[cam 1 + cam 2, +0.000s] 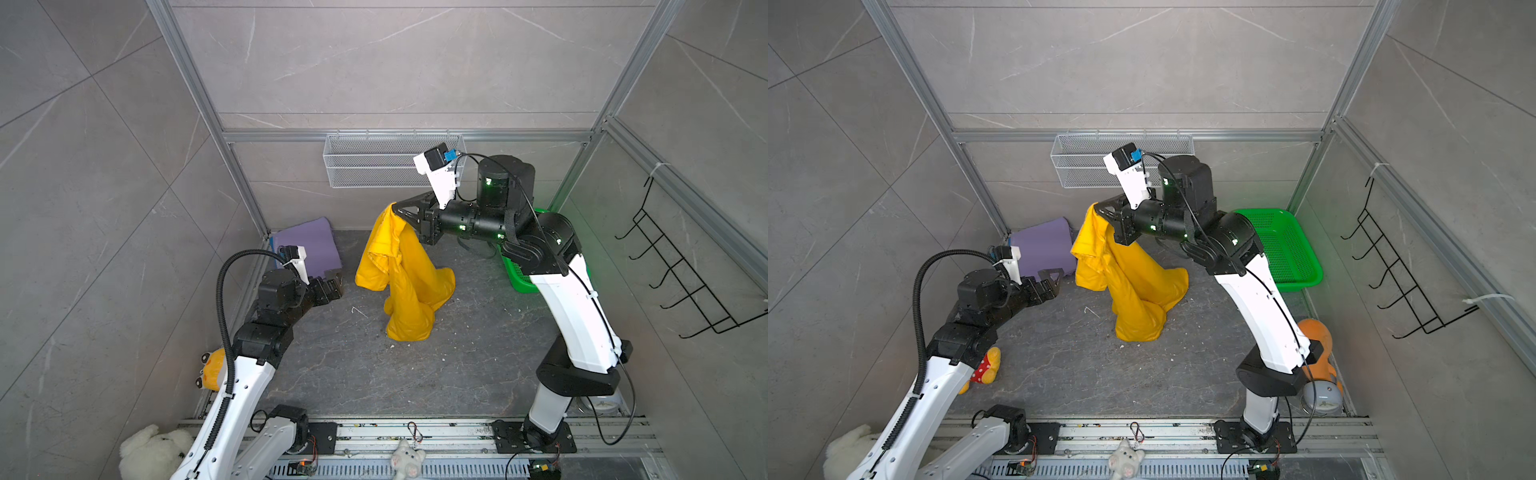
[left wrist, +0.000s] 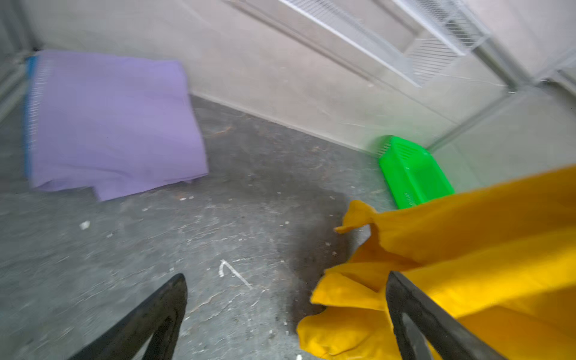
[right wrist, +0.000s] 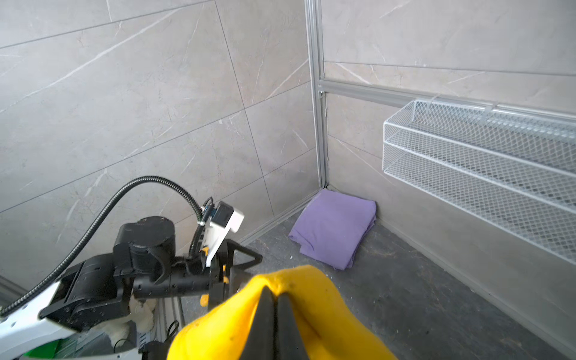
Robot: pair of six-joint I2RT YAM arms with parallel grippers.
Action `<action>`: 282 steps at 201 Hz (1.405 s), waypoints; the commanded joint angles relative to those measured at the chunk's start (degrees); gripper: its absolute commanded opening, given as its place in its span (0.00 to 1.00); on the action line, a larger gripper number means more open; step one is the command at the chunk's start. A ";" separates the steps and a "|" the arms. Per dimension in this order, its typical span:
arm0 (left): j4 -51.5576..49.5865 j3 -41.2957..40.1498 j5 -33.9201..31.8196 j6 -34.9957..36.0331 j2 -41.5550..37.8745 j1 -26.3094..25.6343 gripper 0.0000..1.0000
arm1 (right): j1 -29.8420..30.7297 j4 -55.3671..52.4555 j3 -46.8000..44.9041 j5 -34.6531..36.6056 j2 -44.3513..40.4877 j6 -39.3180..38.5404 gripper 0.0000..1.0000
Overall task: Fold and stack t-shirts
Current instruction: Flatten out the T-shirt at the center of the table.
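The left gripper should next grab the mustard-yellow t-shirt [image 1: 407,274] by its loose near edge, away from the right gripper's bunch of cloth, to spread the t-shirt for folding.
A mustard-yellow t-shirt [image 1: 407,274] [image 1: 1133,282] hangs crumpled from my right gripper [image 1: 395,205] [image 3: 276,293], which is shut on a bunch of its cloth; the shirt's lower end rests on the floor. A lavender-purple t-shirt [image 1: 305,245] [image 3: 333,227] lies folded in the back left corner. A blue t-shirt [image 2: 29,109] shows only as a thin edge under it. My left gripper [image 1: 334,282] [image 2: 286,276] is open and holds nothing, raised well above the floor in front of the purple shirt. The yellow shirt [image 2: 467,265] hangs just beyond one of its fingers.
A green mesh basket [image 1: 1283,245] stands at the back right, behind the right arm. A white wire shelf [image 1: 390,160] hangs on the back wall and a black wire rack [image 1: 685,266] on the right wall. Plush toys lie near the arm bases: orange [image 1: 1316,332], yellow [image 1: 986,368], white [image 1: 149,451].
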 commanded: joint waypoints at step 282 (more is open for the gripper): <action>40.11 -8.96 17.29 -16.29 47.41 -19.43 0.65 | -20.73 4.18 -86.76 29.44 -39.18 3.74 0.84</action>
